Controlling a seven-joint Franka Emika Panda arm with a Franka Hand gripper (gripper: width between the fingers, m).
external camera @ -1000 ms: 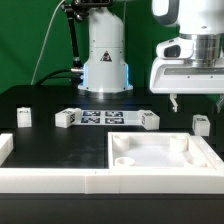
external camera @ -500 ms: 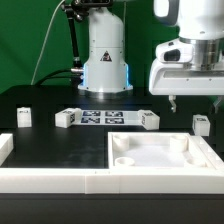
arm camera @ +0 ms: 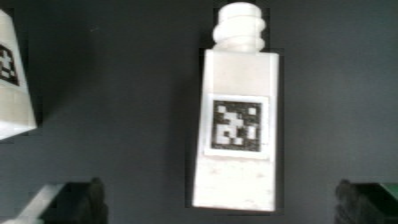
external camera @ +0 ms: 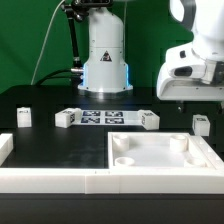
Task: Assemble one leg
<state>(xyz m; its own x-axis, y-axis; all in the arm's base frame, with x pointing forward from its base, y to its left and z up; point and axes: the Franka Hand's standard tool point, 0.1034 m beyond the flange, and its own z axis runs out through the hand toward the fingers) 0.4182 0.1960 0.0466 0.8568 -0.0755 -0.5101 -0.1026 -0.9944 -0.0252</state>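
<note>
The white leg's round peg end has to stay free for the corner socket, so my gripper needs to reach the leg and grip its tagged body (arm camera: 237,127).
Several white legs with tag marks lie on the black table: one at the exterior view's left (external camera: 24,117), two at the ends of the marker board (external camera: 67,118) (external camera: 149,120), and one at the right (external camera: 201,124). My gripper (external camera: 198,104) hangs open above the right leg, clear of it. In the wrist view that leg (arm camera: 237,120) lies flat with its tag up and its round peg end away from the jaws. My gripper (arm camera: 219,205) straddles its other end, one dark fingertip (arm camera: 71,203) on each side, not touching.
The marker board (external camera: 105,118) lies mid-table. The large white square panel with corner sockets (external camera: 160,155) sits at the front right, inside a white border wall (external camera: 50,178). The robot base (external camera: 105,60) stands behind. Another tagged white piece (arm camera: 15,85) shows at the wrist view's edge.
The gripper has moved toward the exterior view's right, ending over the right-hand leg. Its jaws stay open. No part has moved.
</note>
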